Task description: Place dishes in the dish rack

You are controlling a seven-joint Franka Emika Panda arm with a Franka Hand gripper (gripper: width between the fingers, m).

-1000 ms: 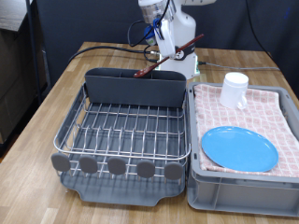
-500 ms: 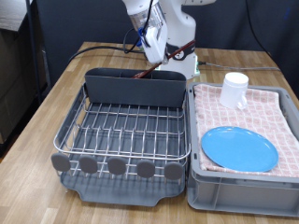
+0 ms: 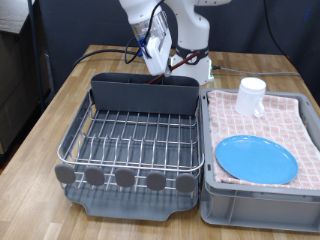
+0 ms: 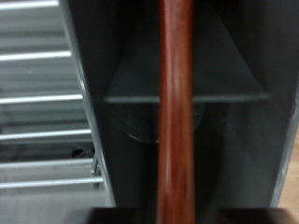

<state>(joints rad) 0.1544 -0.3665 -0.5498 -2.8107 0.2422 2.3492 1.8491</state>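
The gripper should open now, because the spoon's lower end is inside the rim of the grey cutlery caddy (image 3: pixel 140 97) (image 4: pixel 224 140) and the spoon would rest in the caddy.
My gripper (image 3: pixel 158 60) hangs over the back of the dish rack (image 3: pixel 130 140), above the grey cutlery caddy (image 3: pixel 140 97). It is shut on the reddish-brown wooden spoon (image 3: pixel 155 78), whose lower end points down at the caddy's rim. In the wrist view the spoon handle (image 4: pixel 175 112) runs straight over the caddy's dark inside (image 4: pixel 224 140), with the rack wires (image 4: pixel 42 121) beside it. The blue plate (image 3: pixel 256 158) and the white cup (image 3: pixel 251 96) lie on the pink checked cloth in the grey crate (image 3: pixel 262 205).
The crate stands against the rack on the exterior view's right. Round grey discs (image 3: pixel 125 178) line the rack's near edge. Cables and the robot base (image 3: pixel 195 68) are behind the caddy. A wooden table (image 3: pixel 40 130) lies under all.
The gripper has moved towards the exterior view's left with the spoon. The spoon is still on a slant, now lower over the caddy.
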